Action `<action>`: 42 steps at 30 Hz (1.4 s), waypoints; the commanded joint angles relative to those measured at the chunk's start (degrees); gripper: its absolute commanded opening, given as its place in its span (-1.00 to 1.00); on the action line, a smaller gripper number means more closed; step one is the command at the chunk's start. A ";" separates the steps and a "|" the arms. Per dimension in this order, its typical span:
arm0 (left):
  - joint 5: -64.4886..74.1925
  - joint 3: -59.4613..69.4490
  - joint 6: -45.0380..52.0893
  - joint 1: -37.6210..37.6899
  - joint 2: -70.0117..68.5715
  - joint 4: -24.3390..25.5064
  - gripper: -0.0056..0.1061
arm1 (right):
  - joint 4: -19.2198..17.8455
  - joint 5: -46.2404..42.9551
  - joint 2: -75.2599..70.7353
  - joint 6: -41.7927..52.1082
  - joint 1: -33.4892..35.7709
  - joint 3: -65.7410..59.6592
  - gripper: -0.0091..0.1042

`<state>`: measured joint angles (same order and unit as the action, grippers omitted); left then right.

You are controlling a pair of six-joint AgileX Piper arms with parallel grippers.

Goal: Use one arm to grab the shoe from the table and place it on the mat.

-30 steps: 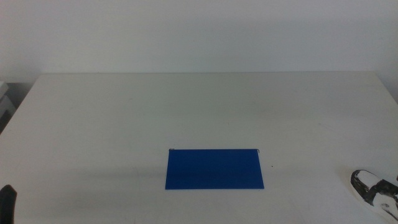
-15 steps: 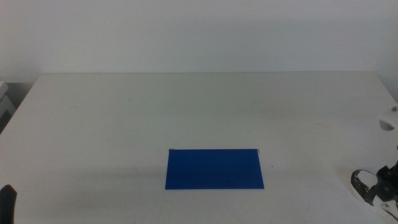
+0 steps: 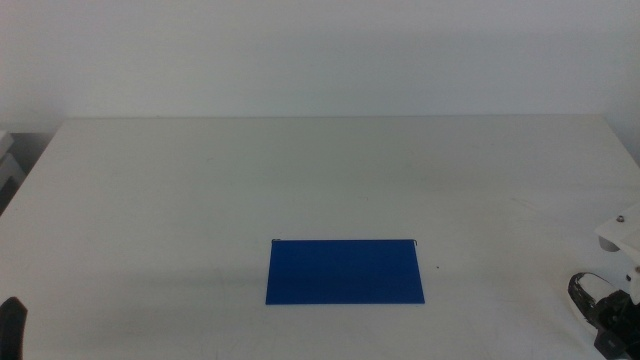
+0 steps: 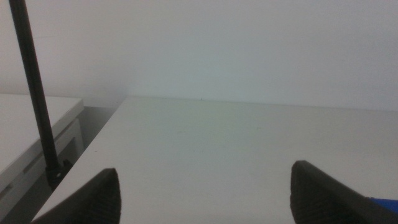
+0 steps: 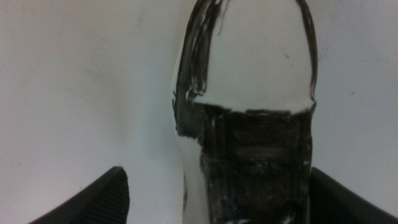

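Observation:
My fingers reach down beside both sides of the shoe's black patterned panel [image 5: 256, 162] and would hold the shoe now, so my right gripper needs to close.
The shoe [image 5: 249, 93] is white with black patterned panels and fills the right wrist view. It lies on the white table [image 3: 320, 180] at the front right, where only its tip [image 3: 583, 293] shows. My right gripper [image 5: 216, 190] is open, one jaw on each side of the shoe and the right one against it. In the middle view it [image 3: 612, 320] hangs over the shoe under the arm's white bracket [image 3: 620, 232]. The blue mat [image 3: 345, 271] lies flat at front centre, left of the shoe. My left gripper [image 4: 205, 193] is open and empty at the front left [image 3: 11, 325].
A thin black pole [image 4: 34, 93] and a lower white surface [image 4: 31, 124] stand off the table's left edge. The mat's corner [image 4: 387, 200] shows in the left wrist view. A white wall stands behind the table.
My right arm has come in from the right and lowered over the shoe, now covering most of it. The shoe has shifted slightly to the right; the mat and the left gripper have not moved.

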<state>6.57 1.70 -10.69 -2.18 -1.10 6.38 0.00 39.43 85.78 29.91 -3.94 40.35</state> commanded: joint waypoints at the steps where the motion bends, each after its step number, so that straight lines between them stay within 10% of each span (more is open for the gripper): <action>1: -4.65 0.29 -0.17 0.21 -0.37 -0.22 0.78 | -0.70 -0.78 -1.58 0.85 -0.43 0.92 0.51; 10: -4.65 0.29 -0.17 0.21 -0.37 -0.22 0.78 | -1.10 0.84 -1.75 1.06 -0.19 1.83 -0.90; 42: -4.65 0.29 -0.17 0.21 -0.37 -0.22 0.78 | -4.90 31.05 22.81 -20.59 33.89 57.49 -0.91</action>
<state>6.57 1.70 -10.69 -2.18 -1.10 6.38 -3.61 68.47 108.65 10.24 28.14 92.33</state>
